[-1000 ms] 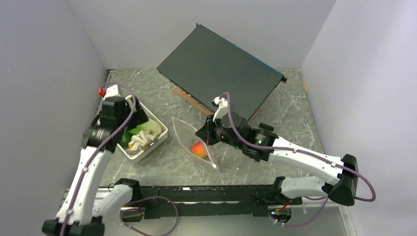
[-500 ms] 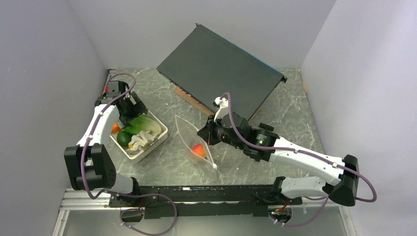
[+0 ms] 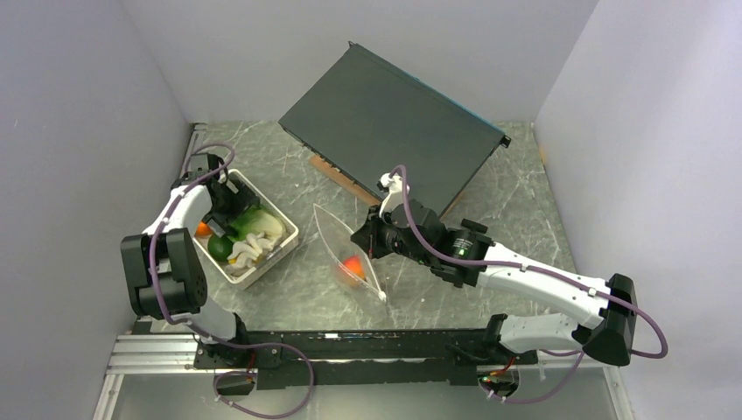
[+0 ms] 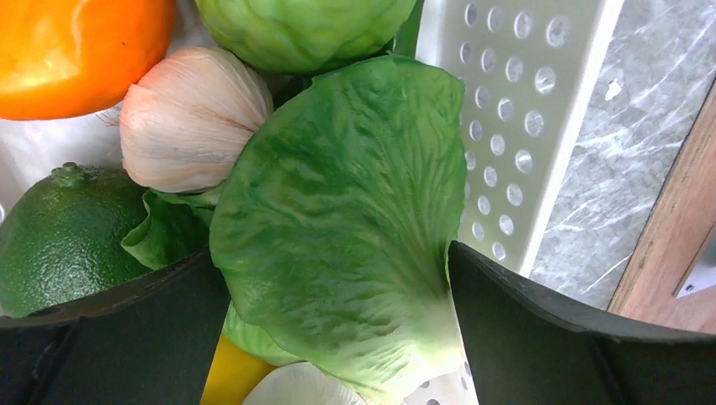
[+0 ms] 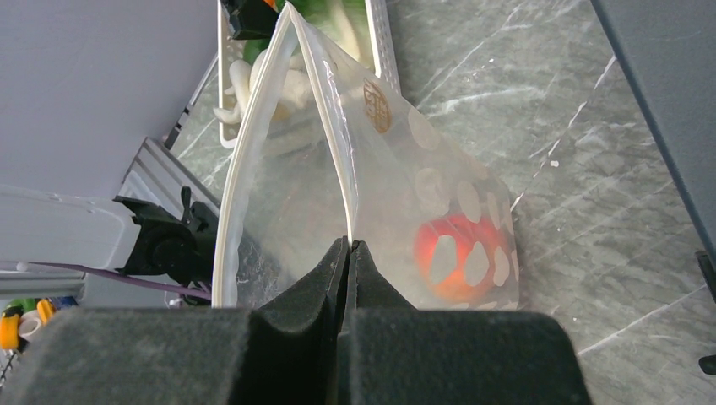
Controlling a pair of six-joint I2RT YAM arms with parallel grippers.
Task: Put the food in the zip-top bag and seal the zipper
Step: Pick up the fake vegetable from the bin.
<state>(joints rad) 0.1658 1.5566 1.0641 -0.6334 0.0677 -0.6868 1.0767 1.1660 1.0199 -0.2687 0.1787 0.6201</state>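
Note:
My left gripper has the broad middle of the lettuce leaf between its fingers. It needs to close now, and it would hold the leaf.
My left gripper is down in the white basket and stands open. Its fingers straddle a lettuce leaf without pinching it. Around the leaf lie an orange, a pale bulb, a dark green lime and a light green round vegetable. The dotted zip-top bag stands open on the table, with a red-orange fruit inside. My right gripper is shut on one zipper lip and holds the mouth up.
A large dark panel is held up at the back above a wooden base. The basket's perforated wall is right beside my left gripper's right finger. Grey walls close in on both sides of the marble table.
My left arm has folded back and lowered its gripper into the far end of the basket, onto the lettuce. The right gripper and the bag have barely moved.

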